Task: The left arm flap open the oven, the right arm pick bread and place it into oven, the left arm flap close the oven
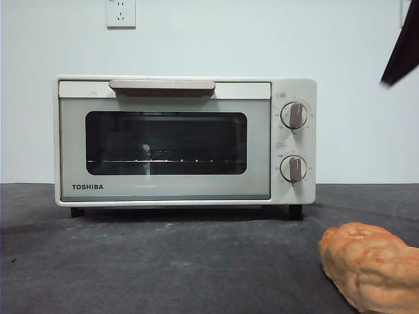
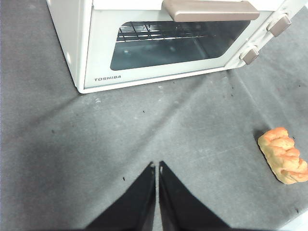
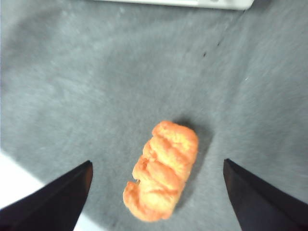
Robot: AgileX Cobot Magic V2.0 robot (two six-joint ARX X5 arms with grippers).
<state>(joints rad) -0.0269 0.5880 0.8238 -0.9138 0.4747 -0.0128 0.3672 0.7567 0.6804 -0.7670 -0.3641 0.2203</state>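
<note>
The golden-orange bread (image 1: pixel 370 265) should go into the oven (image 1: pixel 185 140). My right gripper will next grab it by its long sides and then put it there.
The cream-white TOSHIBA oven (image 1: pixel 185 140) stands at the back of the table with its door closed and its beige bar handle (image 1: pixel 162 86) at the top. It also shows in the left wrist view (image 2: pixel 163 41). The golden-orange bread (image 1: pixel 370 265) lies on the dark mat at the front right. My left gripper (image 2: pixel 157 166) is shut and empty, hovering above the mat in front of the oven. My right gripper (image 3: pixel 158 166) is open above the bread (image 3: pixel 162 168), which lies between its two jaws and is not held.
A dark grey mat (image 1: pixel 163 261) covers the table. A white wall with a socket (image 1: pixel 120 12) stands behind the oven. A black arm tip (image 1: pixel 400 49) shows at the top right corner of the front view.
</note>
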